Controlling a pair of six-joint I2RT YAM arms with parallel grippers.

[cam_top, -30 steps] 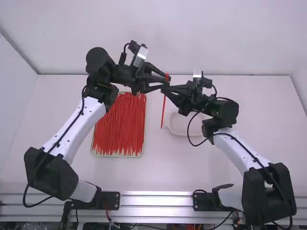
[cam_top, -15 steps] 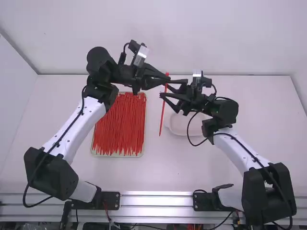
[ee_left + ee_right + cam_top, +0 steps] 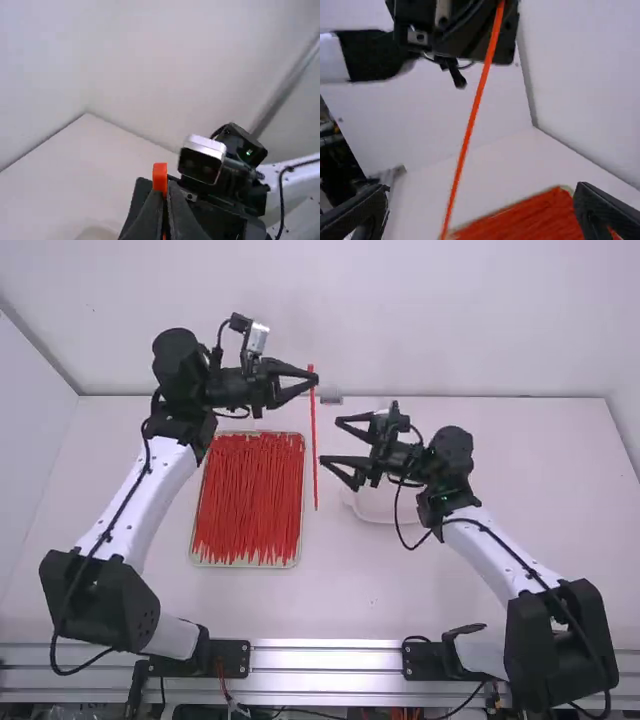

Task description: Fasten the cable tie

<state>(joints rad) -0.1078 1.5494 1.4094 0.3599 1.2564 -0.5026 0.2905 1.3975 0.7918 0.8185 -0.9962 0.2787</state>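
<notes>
I need to grab the tie by its free-hanging tail end [image 3: 316, 498] with my right gripper next, because my left gripper's fingers crowd the head of the cable tie.
A single red cable tie [image 3: 314, 440] hangs straight down above the table, with my left gripper [image 3: 308, 380] shut on its top end. In the left wrist view the tie's head [image 3: 160, 177] pokes out above my pinched fingers [image 3: 150, 215]. My right gripper [image 3: 330, 441] stands open just to the right of the hanging tie, with one finger up, one down, and nothing between them. In the right wrist view the tie [image 3: 475, 105] runs down from the left gripper [image 3: 455, 25] and passes between my spread fingers [image 3: 355, 210].
A tray [image 3: 295, 562] packed with red cable ties [image 3: 250, 495] lies on the table below the left arm. A white bowl [image 3: 372, 510] sits under the right gripper. The right arm's wrist camera [image 3: 202, 160] faces the left gripper closely.
My left gripper has drawn back to the left with the tie, which now hangs straighter. The right gripper has spread wide and pulled away from the tie.
</notes>
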